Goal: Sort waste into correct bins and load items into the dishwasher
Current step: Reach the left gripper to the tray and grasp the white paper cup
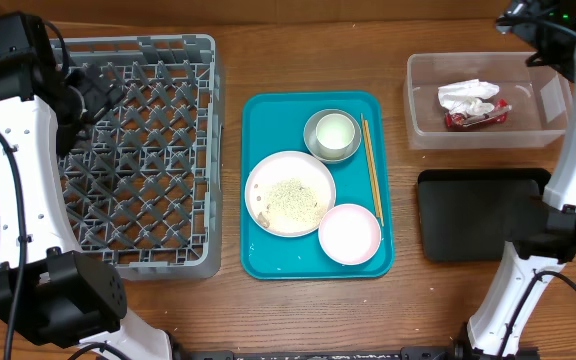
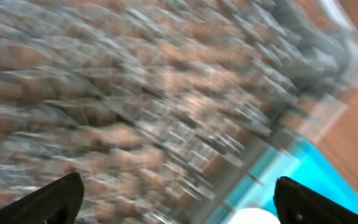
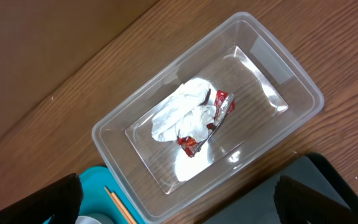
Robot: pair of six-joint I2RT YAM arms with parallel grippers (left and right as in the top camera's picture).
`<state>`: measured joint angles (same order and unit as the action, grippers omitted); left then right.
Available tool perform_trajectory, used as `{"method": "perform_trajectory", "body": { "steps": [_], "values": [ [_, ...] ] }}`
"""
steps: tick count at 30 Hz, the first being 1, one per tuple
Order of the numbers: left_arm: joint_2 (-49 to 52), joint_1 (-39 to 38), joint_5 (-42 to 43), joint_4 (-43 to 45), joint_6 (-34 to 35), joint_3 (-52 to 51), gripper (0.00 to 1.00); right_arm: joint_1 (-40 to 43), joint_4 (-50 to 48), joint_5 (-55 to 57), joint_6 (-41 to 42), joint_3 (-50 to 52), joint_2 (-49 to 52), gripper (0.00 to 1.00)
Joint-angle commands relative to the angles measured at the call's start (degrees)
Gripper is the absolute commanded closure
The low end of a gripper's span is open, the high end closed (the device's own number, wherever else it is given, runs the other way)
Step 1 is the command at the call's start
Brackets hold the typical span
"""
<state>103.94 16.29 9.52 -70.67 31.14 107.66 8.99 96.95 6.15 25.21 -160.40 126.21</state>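
Observation:
I can load the cup into the rack [image 1: 148, 150] with its opening down if my left gripper holds it by one side of its rim, so I should grab the white cup [image 1: 335, 131] there next.
The crumpled white napkin [image 1: 467, 95] and the red wrapper [image 1: 478, 117] lie in the clear tub [image 1: 423, 135]; the right wrist view shows them too, napkin [image 3: 182, 112] and wrapper [image 3: 221, 107]. The black tray [image 1: 478, 215] sits in front of the tub. On the teal tray [image 1: 258, 255] are the pale pink plate [image 1: 268, 175] with rice [image 1: 296, 200], a pink bowl [image 1: 349, 233], a grey-white bowl [image 1: 313, 140] holding a white cup [image 1: 335, 131], and chopsticks [image 1: 371, 170]. My left gripper [image 2: 179, 193] is open and empty over the grey dish rack [image 1: 138, 170]. My right gripper [image 3: 179, 193] is open and empty above the tub.
The left wrist view is motion-blurred; it shows rack lattice [image 2: 135, 93] and the teal tray's edge [image 2: 319, 171]. The right arm's base stands by the black tray [image 1: 528, 270]. Bare wood lies between the rack and the teal tray.

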Motion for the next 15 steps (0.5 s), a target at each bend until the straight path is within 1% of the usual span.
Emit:
{"method": "perform_trajectory", "body": {
  "steps": [1,3,5,7,10,11,15],
  "values": [
    [-0.4,-3.3,25.1,0.6,-5.2,0.8,0.07,1.4,-0.2,-2.0,0.1,-0.4,-0.7,0.00],
    [-0.2,-7.5,29.2,0.2,-11.3,0.8,0.11,2.0,-0.2,-2.0,0.1,-0.4,-0.7,0.00],
    [-0.2,-12.6,27.8,-0.6,-14.1,0.8,0.11,2.3,-0.2,-2.0,0.1,-0.4,-0.7,0.00],
    [-0.2,-19.1,23.2,-0.6,-14.7,0.8,0.11,2.3,-0.2,-2.0,0.1,-0.4,-0.7,0.00],
    [-0.2,-29.7,10.6,1.7,-14.6,0.8,0.10,2.3,-0.2,-2.0,0.1,-0.4,-0.7,0.00],
    [-0.1,-33.4,5.3,3.0,-14.6,0.8,0.09,2.3,-0.2,-2.0,0.1,-0.4,-0.7,0.00],
    [1.5,-44.8,-14.8,8.4,-14.6,0.8,0.14,2.3,-0.2,-2.0,0.1,-0.4,-0.7,0.00]
  ]
}}
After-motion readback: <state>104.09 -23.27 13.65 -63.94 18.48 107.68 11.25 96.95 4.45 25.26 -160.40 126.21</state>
